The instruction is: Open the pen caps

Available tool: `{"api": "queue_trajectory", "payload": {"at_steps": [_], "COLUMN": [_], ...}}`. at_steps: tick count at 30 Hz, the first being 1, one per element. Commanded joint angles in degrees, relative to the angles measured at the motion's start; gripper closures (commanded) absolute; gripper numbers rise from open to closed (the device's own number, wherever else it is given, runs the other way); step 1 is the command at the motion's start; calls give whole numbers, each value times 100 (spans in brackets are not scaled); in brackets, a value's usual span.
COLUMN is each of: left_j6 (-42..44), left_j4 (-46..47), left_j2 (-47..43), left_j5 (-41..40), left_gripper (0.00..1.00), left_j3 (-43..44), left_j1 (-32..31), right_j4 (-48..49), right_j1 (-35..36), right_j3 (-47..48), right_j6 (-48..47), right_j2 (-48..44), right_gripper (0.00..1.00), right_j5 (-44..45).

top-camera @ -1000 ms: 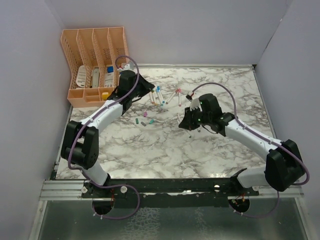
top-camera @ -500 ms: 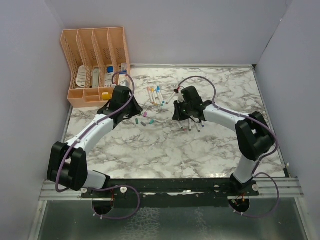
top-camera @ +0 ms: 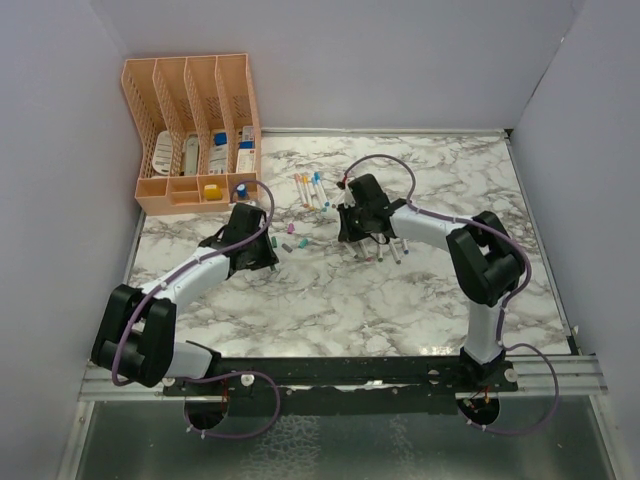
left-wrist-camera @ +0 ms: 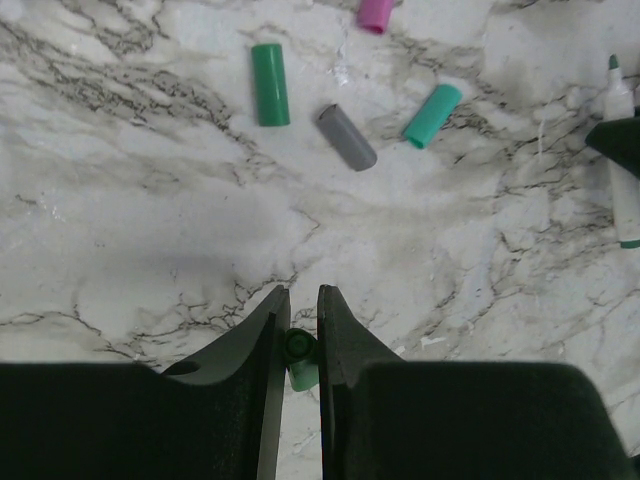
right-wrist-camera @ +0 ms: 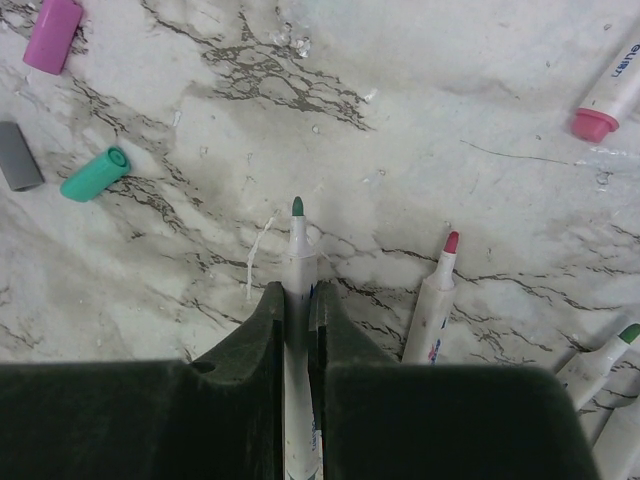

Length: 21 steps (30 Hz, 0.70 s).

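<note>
The white pen body point(right-wrist-camera: 298, 262) is level and low over the flat marble and would land there, so it is now time for my right gripper to open.
My left gripper point(left-wrist-camera: 297, 318) is shut on a small green pen cap point(left-wrist-camera: 298, 352), held just above the marble table. Ahead of it lie loose caps: green point(left-wrist-camera: 269, 84), grey point(left-wrist-camera: 347, 137), teal point(left-wrist-camera: 432, 115) and pink point(left-wrist-camera: 376, 14). My right gripper point(right-wrist-camera: 297, 300) is shut on a white pen barrel point(right-wrist-camera: 298, 262) with a bare green tip, low over the table. In the top view the left gripper point(top-camera: 268, 257) and the right gripper point(top-camera: 349, 231) flank the loose caps point(top-camera: 290, 236).
A peach desk organizer point(top-camera: 190, 130) stands at the back left. Capped pens point(top-camera: 312, 188) lie behind the caps. Uncapped pens point(top-camera: 380, 250) lie beside the right gripper, one red-tipped point(right-wrist-camera: 432, 300). A pink-capped pen point(right-wrist-camera: 610, 95) lies farther off.
The left arm has pulled back from the organizer toward the near side of the caps. The right arm has swung left and back to the table's middle, holding the pen.
</note>
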Motion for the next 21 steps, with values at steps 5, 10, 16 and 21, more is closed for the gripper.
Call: {"api": "queue_trajectory", "payload": {"at_steps": [5,10,16,21], "left_j6": [-17,1,-49,-79], "left_j4": [271,390,582,725], "left_j2": [46,333,552,742], "left_j5": [-237,-254,-345,-371], "left_gripper": [100,100,99,95], "left_j3": [-362,-396,-399,-291], "left_j1": [-69,-79,-77,-77], "right_j4": [113,78,46,-6], "right_j1": [85,94,94,94], "right_j3": [126,87,65,128], "right_j6": [-31,-11,-6,-47], "right_j2": [197,211,191,110], "right_gripper": [99,90,81,71], "right_j5": [177,195,186,213]}}
